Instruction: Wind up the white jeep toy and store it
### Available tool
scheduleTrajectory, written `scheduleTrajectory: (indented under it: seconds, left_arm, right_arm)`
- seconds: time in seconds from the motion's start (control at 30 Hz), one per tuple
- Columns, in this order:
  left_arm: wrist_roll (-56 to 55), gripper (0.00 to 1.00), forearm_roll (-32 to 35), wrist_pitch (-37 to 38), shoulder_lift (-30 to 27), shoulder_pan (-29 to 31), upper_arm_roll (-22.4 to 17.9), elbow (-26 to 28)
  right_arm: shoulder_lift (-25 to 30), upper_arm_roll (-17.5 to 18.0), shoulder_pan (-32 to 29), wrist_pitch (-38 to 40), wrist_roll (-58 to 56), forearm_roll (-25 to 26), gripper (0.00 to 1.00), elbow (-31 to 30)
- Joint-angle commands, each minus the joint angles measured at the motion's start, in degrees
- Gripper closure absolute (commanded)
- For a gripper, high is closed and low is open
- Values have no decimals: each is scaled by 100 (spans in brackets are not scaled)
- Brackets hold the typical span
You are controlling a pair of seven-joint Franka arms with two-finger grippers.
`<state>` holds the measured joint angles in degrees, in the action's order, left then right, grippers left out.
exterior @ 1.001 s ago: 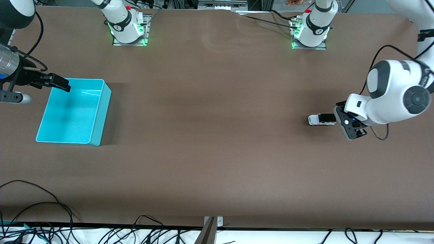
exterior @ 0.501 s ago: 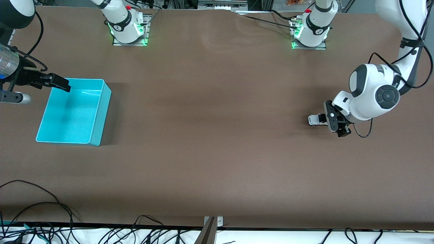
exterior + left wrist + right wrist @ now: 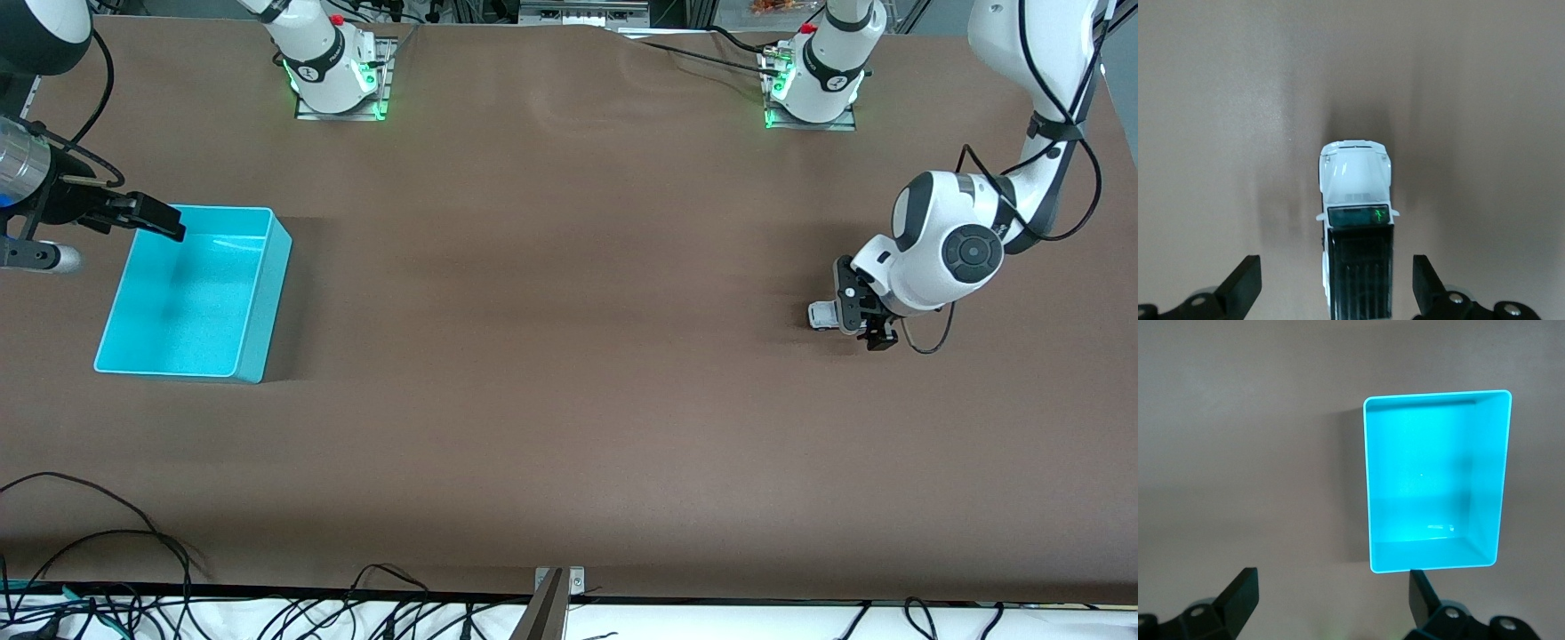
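Note:
My left fingers are above the black roof [image 3: 1361,277]; lower before closing.
The white jeep toy [image 3: 821,315] stands on the brown table toward the left arm's end. In the left wrist view the jeep [image 3: 1355,193] shows its white hood and black roof. My left gripper [image 3: 861,311] is open and low over the jeep's rear half, one finger on each side of it, not touching; the left wrist view [image 3: 1335,283] shows a gap on both sides. The empty turquoise bin [image 3: 271,302] sits toward the right arm's end. My right gripper [image 3: 158,222] is open and empty, waiting over the bin's farther edge. The right wrist view [image 3: 1331,593] shows the bin [image 3: 1431,557].
The two arm bases [image 3: 333,80] [image 3: 813,84] stand along the table's farther edge. Loose black cables [image 3: 89,533] and a metal bracket [image 3: 551,591] lie along the edge nearest the front camera. Bare brown table lies between the jeep and the bin.
My left arm has swung in and come down over the jeep, so its open fingers now straddle the rear half. The jeep, the bin and the right arm have not moved.

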<state>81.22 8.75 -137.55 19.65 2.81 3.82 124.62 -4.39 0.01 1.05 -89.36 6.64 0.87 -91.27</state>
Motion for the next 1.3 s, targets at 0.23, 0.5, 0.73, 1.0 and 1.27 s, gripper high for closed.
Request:
scheduleTrajectory:
  seconds: [0.23, 0.5, 0.73, 1.0, 1.27]
  left_arm:
    - [175, 12, 154, -571, 153, 123, 5, 299]
    - [201, 76, 163, -580, 180, 70, 14, 299]
    - [411, 100, 163, -589, 180, 53, 14, 273]
    - [447, 100, 163, -589, 259, 53, 14, 264]
    - [482, 100, 162, -536, 311, 61, 5, 220]
  right_arm:
    - [-27, 69, -78, 86, -32, -61, 0, 136]
    - [-18, 69, -78, 86, -32, -61, 0, 136]
    - [-27, 69, -78, 86, -32, -61, 0, 136]
    - [-27, 69, -78, 86, -32, -61, 0, 136]
    - [-27, 69, -78, 86, -32, -61, 0, 136]
